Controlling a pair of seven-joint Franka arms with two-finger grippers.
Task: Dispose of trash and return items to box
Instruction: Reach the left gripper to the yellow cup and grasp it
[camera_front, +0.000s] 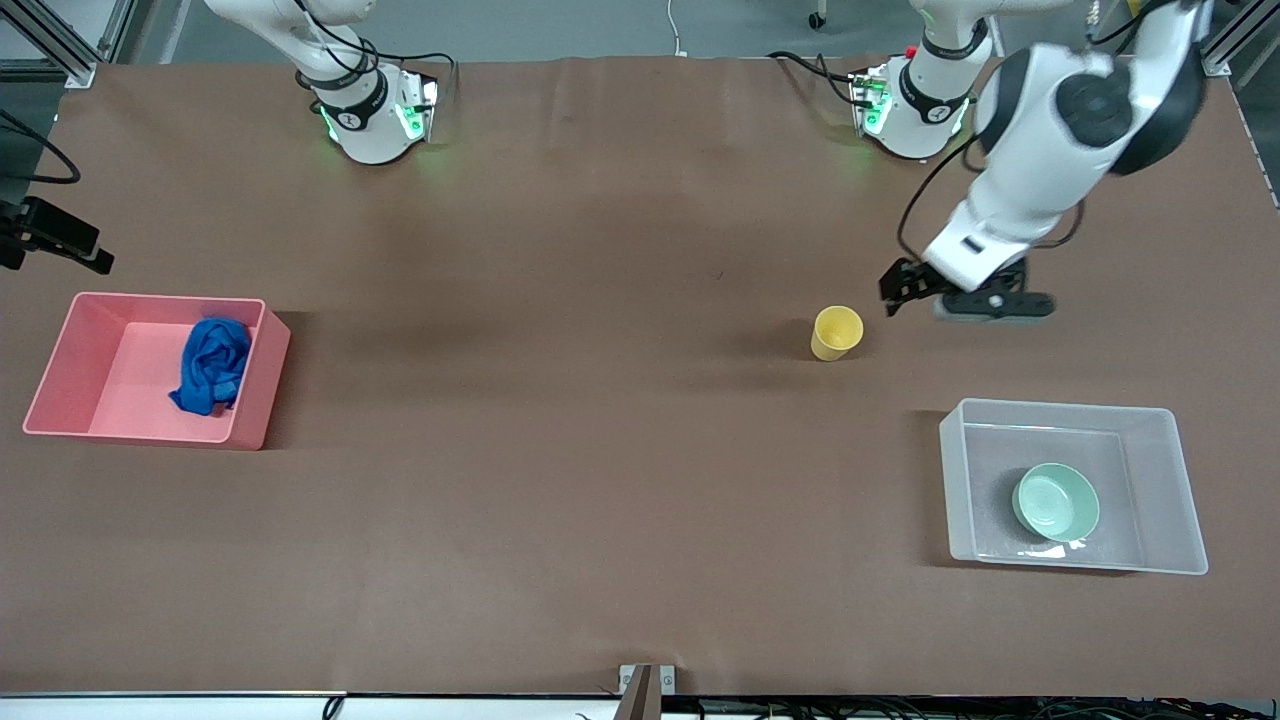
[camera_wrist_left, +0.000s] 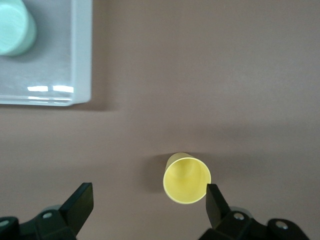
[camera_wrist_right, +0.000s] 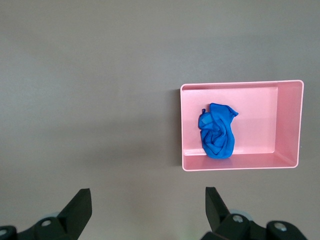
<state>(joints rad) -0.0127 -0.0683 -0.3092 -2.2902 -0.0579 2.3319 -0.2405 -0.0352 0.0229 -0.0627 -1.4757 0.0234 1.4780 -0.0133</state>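
The left gripper will return the yellow cup to the clear box, so it will reach the cup and take hold of its rim (camera_front: 839, 310) (camera_wrist_left: 205, 172).
The yellow cup (camera_front: 837, 332) stands upright on the brown table. My left gripper (camera_front: 893, 297) is open and hangs well above it, toward the left arm's end. In the left wrist view the cup (camera_wrist_left: 187, 179) sits close to one finger (camera_wrist_left: 216, 202) of the left gripper (camera_wrist_left: 149, 200), off centre between the jaws. The mint-green bowl (camera_front: 1055, 502) lies in the clear box (camera_front: 960, 480), nearer the front camera than the cup; both also show in the left wrist view, bowl (camera_wrist_left: 15, 25) and box (camera_wrist_left: 80, 50). The blue rag (camera_front: 212, 365) lies in the pink bin (camera_front: 110, 370). My right gripper (camera_wrist_right: 148, 202) is open and empty, high over the table.
In the right wrist view the pink bin (camera_wrist_right: 260, 125) holds the rag (camera_wrist_right: 218, 131). My black right gripper hangs in the air at the right arm's end of the table. A small bracket (camera_front: 645, 690) is at the table's front edge.
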